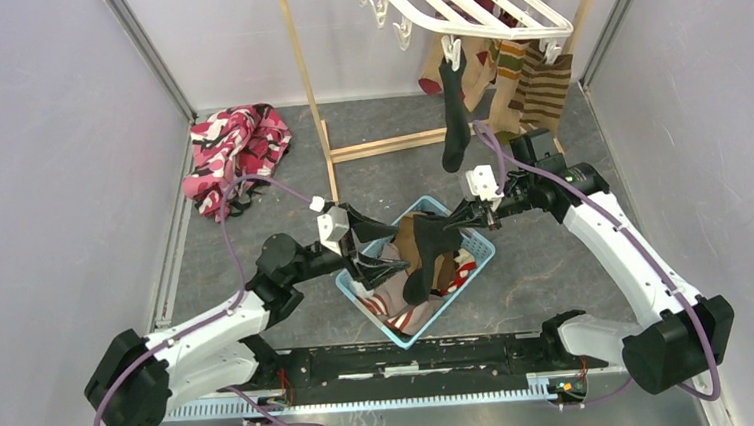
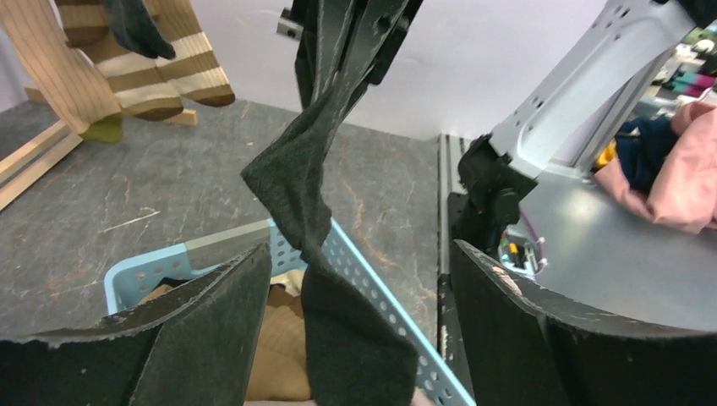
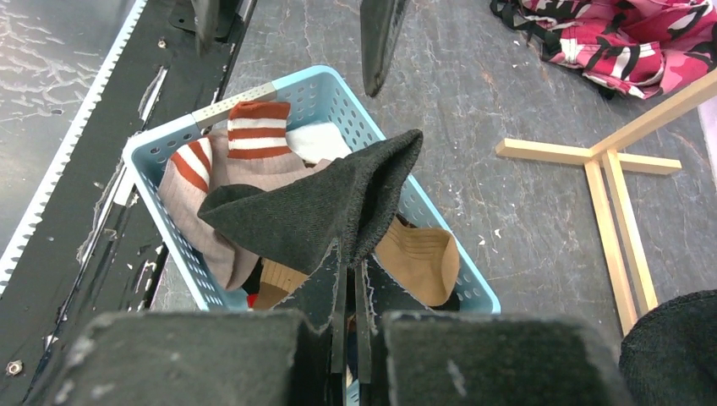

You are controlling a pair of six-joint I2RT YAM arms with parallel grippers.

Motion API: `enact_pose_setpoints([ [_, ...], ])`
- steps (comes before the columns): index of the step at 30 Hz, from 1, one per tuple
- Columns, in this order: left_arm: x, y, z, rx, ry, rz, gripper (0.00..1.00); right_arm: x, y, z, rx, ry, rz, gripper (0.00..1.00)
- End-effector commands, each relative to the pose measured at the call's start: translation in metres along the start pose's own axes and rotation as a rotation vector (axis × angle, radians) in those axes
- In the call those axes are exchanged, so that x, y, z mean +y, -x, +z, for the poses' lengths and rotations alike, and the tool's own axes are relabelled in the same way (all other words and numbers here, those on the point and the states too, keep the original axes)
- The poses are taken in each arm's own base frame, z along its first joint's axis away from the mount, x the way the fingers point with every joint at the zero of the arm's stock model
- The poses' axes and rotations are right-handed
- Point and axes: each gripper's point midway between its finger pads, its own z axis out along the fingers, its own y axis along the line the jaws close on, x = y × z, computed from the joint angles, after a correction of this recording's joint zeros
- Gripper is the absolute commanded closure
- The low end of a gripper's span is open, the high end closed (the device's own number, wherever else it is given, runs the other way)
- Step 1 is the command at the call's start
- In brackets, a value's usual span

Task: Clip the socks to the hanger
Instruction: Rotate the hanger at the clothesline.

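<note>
My left gripper grabs the black sock's open edge opposite my right gripper next, so the cuff stays free to clip to the hanger.
My right gripper is shut on the edge of a black sock, holding it up over the light blue basket. In the left wrist view that sock hangs twisted from the right gripper, and its lower end drops between the wide-open fingers of my left gripper, nearer the left finger. The white hanger is at the top, with a black sock and brown striped socks clipped to it.
The basket holds several socks, among them a grey one with a red-white cuff and a tan one. A pink, red and black cloth lies at the back left. The wooden stand rises behind the basket.
</note>
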Motion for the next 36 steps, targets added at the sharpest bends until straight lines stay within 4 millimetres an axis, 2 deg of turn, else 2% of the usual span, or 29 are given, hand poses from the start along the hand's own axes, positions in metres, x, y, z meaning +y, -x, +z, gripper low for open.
enact_pose_setpoints([
  [1,0.012,-0.002,0.01,-0.011,-0.004,0.151,0.17,-0.004,0.007,-0.005,0.011,-0.03,-0.045,1.0],
  [6,0.023,-0.009,0.021,-0.018,0.008,0.123,0.18,-0.002,0.005,-0.003,0.006,-0.023,-0.046,1.0],
  [10,0.032,-0.01,0.035,-0.021,0.017,0.053,0.23,-0.003,0.002,-0.001,0.01,-0.017,-0.041,1.0],
  [16,0.032,0.002,0.045,-0.098,0.007,-0.023,0.26,-0.004,-0.001,0.0,0.013,-0.013,-0.032,1.0],
  [18,0.034,0.0,0.049,-0.095,0.002,-0.055,0.33,-0.004,-0.002,0.0,0.013,-0.012,-0.032,1.0],
  [21,0.034,-0.002,0.055,-0.091,-0.01,-0.092,0.36,-0.005,-0.002,0.0,0.015,-0.014,-0.032,1.0],
  [24,0.036,-0.001,0.059,-0.096,-0.01,-0.121,0.44,-0.004,-0.003,0.0,0.02,-0.016,-0.029,1.0],
  [26,0.036,-0.002,0.062,-0.09,-0.021,-0.14,0.56,-0.004,-0.005,0.0,0.025,-0.019,-0.029,1.0],
  [27,0.036,-0.002,0.064,-0.088,-0.024,-0.151,0.7,-0.004,-0.005,-0.001,0.029,-0.022,-0.029,1.0],
  [28,0.037,-0.003,0.065,-0.084,-0.026,-0.163,0.74,-0.005,-0.005,-0.001,0.034,-0.026,-0.031,1.0],
  [36,0.025,-0.002,0.057,-0.125,-0.072,-0.212,0.7,-0.006,-0.004,-0.002,0.037,-0.042,-0.031,1.0],
])
